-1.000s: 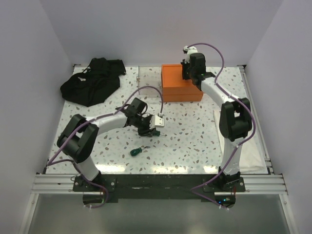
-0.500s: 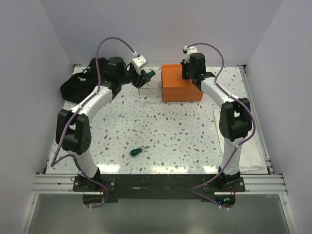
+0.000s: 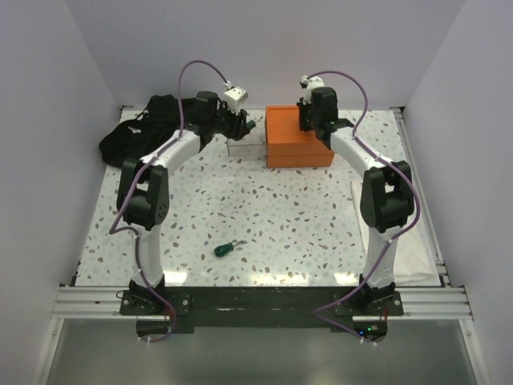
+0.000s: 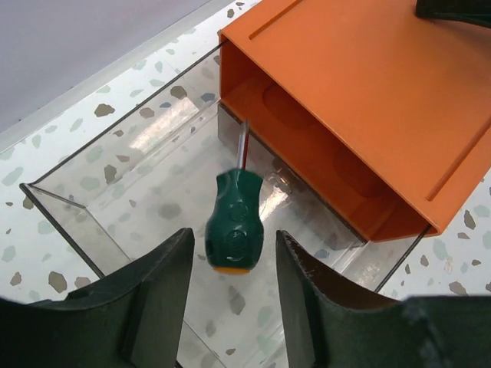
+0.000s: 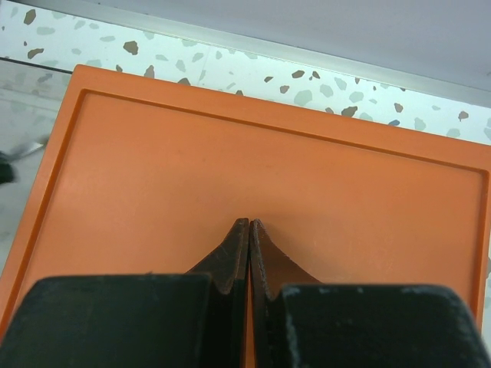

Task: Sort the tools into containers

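I should get the last tool off the tabletop into the clear bin, so I should grab the green screwdriver by its handle (image 3: 223, 250) with my left gripper.
My left gripper (image 3: 248, 125) hovers over the small clear bin (image 3: 244, 147) at the back, its jaws open. A stubby green-handled screwdriver (image 4: 235, 229) with an orange butt sits just past the fingertips (image 4: 181, 253) inside the clear bin (image 4: 69, 207), touching neither finger, its shaft pointing at the orange box (image 4: 368, 92). A second green screwdriver (image 3: 224, 249) lies on the table near the front. My right gripper (image 5: 248, 224) is shut with nothing in it, over the flat top of the orange box (image 5: 230, 153). In the top view, the right gripper (image 3: 311, 122) hangs above the orange box (image 3: 292, 148).
A heap of black cloth (image 3: 152, 132) lies at the back left. The orange box stands directly right of the clear bin. A white sheet (image 3: 417, 241) lies along the table's right edge.
The left arm swung from the table's middle to the back, carrying the green screwdriver to the clear bin, and its jaws have spread off the handle. The right arm has not moved.
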`<state>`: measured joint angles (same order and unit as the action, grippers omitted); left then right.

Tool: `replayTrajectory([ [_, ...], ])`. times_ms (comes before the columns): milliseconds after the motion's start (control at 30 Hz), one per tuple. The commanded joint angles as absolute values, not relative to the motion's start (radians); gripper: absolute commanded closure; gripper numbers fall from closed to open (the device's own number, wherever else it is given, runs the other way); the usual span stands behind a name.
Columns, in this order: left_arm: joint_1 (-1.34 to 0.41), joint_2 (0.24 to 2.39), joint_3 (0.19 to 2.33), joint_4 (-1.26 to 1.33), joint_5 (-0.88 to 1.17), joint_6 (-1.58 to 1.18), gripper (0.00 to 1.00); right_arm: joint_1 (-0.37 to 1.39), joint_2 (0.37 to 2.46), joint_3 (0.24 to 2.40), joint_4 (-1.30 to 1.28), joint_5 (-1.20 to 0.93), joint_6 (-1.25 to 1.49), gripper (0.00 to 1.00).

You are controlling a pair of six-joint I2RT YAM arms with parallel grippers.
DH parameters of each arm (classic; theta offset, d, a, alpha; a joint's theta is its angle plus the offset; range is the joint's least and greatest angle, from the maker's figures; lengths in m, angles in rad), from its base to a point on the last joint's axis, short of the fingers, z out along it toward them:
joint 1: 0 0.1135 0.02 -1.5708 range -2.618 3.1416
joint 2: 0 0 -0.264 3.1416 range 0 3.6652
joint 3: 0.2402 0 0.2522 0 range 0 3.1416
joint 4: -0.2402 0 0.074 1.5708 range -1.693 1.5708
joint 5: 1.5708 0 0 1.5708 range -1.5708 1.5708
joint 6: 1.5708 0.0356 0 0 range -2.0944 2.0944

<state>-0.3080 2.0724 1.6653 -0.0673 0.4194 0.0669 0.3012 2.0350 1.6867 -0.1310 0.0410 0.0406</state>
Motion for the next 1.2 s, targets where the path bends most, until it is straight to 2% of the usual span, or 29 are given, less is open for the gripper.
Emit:
replayTrajectory([
  [0,-0.299,1.949,1.651,0.042,0.440,0.035,0.44,0.311,2.121,1.667,-0.322,0.043,0.040,0.99],
  [100,-0.299,1.853,1.559,0.115,0.475,0.063,0.35,0.313,2.137,1.677,-0.324,0.038,0.044,0.99],
  [167,-0.301,1.815,1.514,0.104,0.489,0.089,0.35,0.311,2.144,1.678,-0.325,0.032,0.048,0.99],
  [267,-0.301,1.728,1.412,0.040,0.616,0.197,0.35,0.311,2.149,1.683,-0.327,0.029,0.052,0.99],
  [400,-0.302,1.585,1.238,-0.176,0.756,0.351,0.34,0.311,2.158,1.692,-0.328,0.029,0.052,0.99],
  [533,-0.311,1.488,1.094,-0.331,0.658,0.359,0.31,0.311,2.158,1.697,-0.330,0.029,0.051,0.99],
  [700,-0.347,1.370,0.968,-0.538,0.620,0.547,0.29,0.311,2.166,1.700,-0.330,0.028,0.051,0.99],
  [867,-0.457,1.344,0.908,-0.750,0.597,0.796,0.28,0.311,2.168,1.701,-0.330,0.028,0.051,0.99],
  [933,-0.491,1.342,0.885,-0.761,0.597,0.802,0.23,0.313,2.169,1.700,-0.331,0.026,0.049,0.99],
  [1067,-0.531,1.387,0.870,-0.749,0.595,0.726,0.22,0.311,2.169,1.694,-0.328,0.026,0.051,0.99],
  [1167,-0.580,1.422,0.847,-0.700,0.514,0.643,0.20,0.311,2.175,1.698,-0.334,0.022,0.052,0.99],
])
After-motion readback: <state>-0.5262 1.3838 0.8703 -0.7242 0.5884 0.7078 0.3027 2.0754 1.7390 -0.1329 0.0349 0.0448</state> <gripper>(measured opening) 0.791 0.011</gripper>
